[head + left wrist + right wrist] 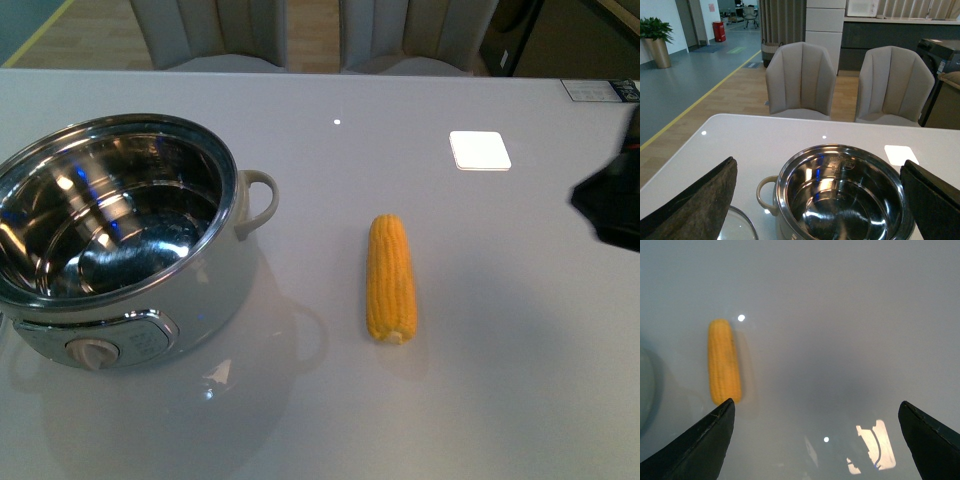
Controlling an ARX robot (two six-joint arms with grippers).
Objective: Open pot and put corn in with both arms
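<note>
My right gripper will grab the corn around its ridged body (390, 278) next. Then it can put the yellow corn in the pot (130, 250).
The pot (130, 250) stands uncovered at the table's left, its shiny steel bowl empty, a loop handle toward the middle and the dial at the front. The corn (391, 278) lies lengthwise on the bare table to the right of the pot, apart from it. My left gripper (818, 170) is open on the near side of the pot (840, 195), holding nothing. My right gripper (816, 402) is open over bare table, with the corn (724, 362) off beside one finger and untouched. Only a black part of the right arm (610, 205) shows at the front view's right edge.
A glass lid (740, 225) lies flat on the table next to the pot's handle. A white square (480, 150) of reflected light shines on the table beyond the corn. Two grey chairs (800, 80) stand at the far edge.
</note>
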